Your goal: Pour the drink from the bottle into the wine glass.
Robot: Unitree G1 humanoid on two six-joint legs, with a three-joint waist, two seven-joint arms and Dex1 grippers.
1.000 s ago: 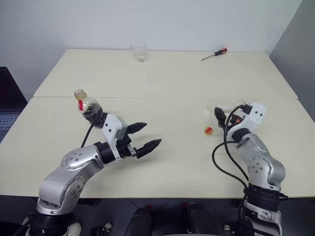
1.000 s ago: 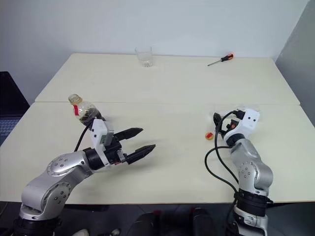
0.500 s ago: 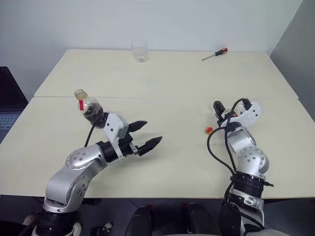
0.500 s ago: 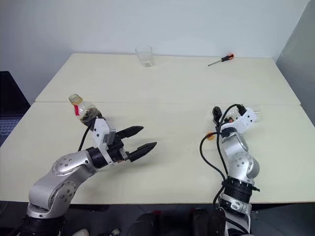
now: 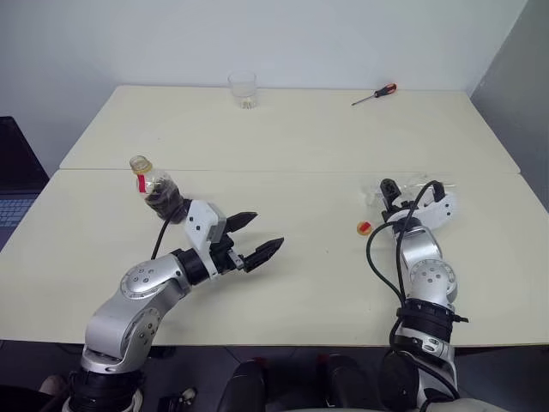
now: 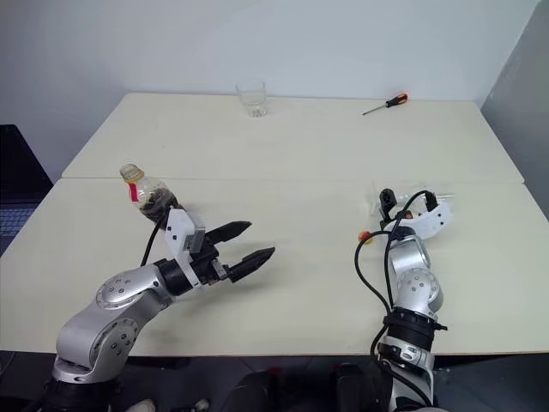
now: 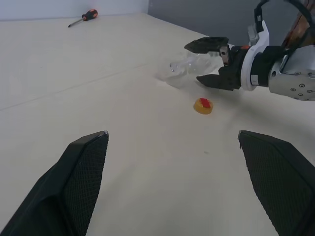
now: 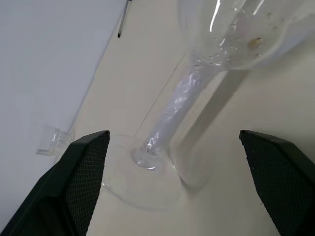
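Observation:
I need to move my right gripper toward the glass stem [image 8: 176,108] before I close on the stem. It isn't time to close yet: my fingers stop short of the stem and would miss it if I closed now.
The bottle [image 5: 155,186], with a red strip at its neck and dark drink [image 5: 160,198] in its belly, stands on the table just behind my left wrist. My left gripper [image 5: 267,231] hovers open and empty over the table, to the right of the bottle. The wine glass [image 7: 178,69] lies on its side at the right. Its stem [image 8: 170,115] and flat foot show close up in the right wrist view. My right gripper [image 7: 193,63] is open, with one finger on each side of the glass.
A small yellow and red cap [image 5: 364,227] lies on the table just left of my right gripper. A clear tumbler [image 5: 242,89] and a red-handled screwdriver [image 5: 375,94] sit at the far edge. A laptop [image 5: 10,184] shows at the left.
My right arm has reached forward and its wrist has rolled, bringing the open fingers around the lying glass. The left arm, bottle and cap have stayed put.

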